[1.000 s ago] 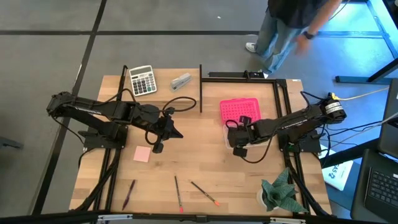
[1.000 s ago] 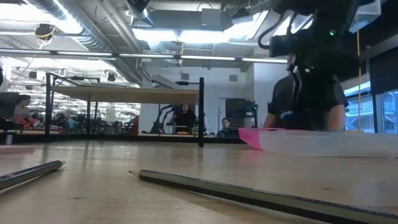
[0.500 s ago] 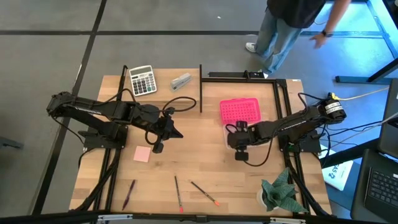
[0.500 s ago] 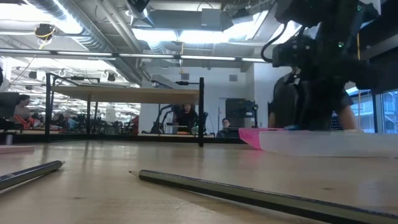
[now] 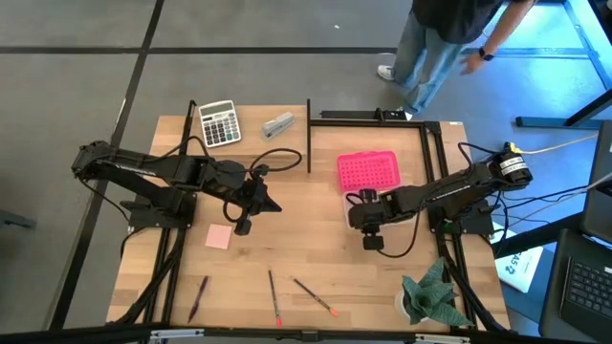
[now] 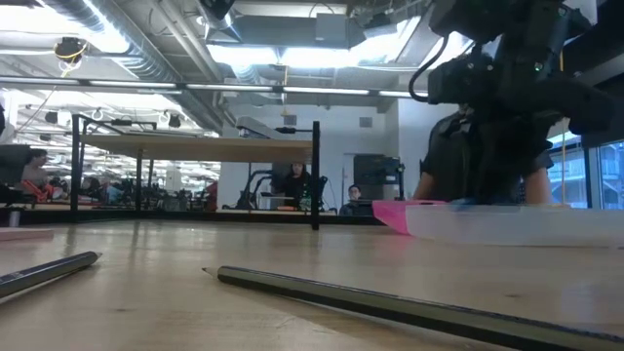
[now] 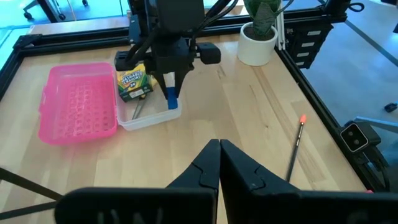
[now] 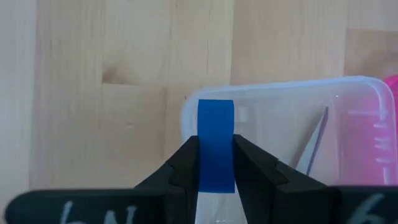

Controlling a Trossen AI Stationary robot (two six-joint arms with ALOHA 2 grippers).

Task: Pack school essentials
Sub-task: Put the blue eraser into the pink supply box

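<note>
My right gripper should open now, because the lower end of the blue eraser is inside the box's corner rim and the eraser would stay in the clear plastic box [image 7: 151, 116].
My right gripper [image 8: 216, 142] is shut on the small blue eraser [image 8: 216, 118] over a corner of the clear plastic box [image 7: 151, 116]. Inside the box are the yellow-green crayon box [image 7: 133, 81] and a scissor blade [image 8: 313, 144]. The pink lid [image 5: 367, 169] lies beside the box. The pale pink note pad [image 5: 219, 236] lies flat near my left gripper [image 7: 219, 144], which is shut on nothing and hovers mid-table [image 5: 272, 204]. Three pencils [image 5: 274, 296] lie along the near edge. My right gripper pinches the blue eraser between its two fingers [image 8: 186, 155], on the eraser's two flat sides [image 8: 205, 149]. The fingers come from above, pointing down. The eraser stands upright in the hold, its lower end [image 7: 172, 104] at the clear box's corner; whether it touches the box I cannot tell.
The white-grey calculator [image 5: 219, 122] and small grey stapler [image 5: 278, 124] sit at the far edge. A potted plant [image 5: 427, 291] stands at the near right corner. A black frame [image 5: 308, 134] rises at the far side. A person [image 5: 449, 38] stands beyond the table.
My right gripper, still holding the eraser, has come down a little over the clear box. The person beyond the far edge has moved an arm.
</note>
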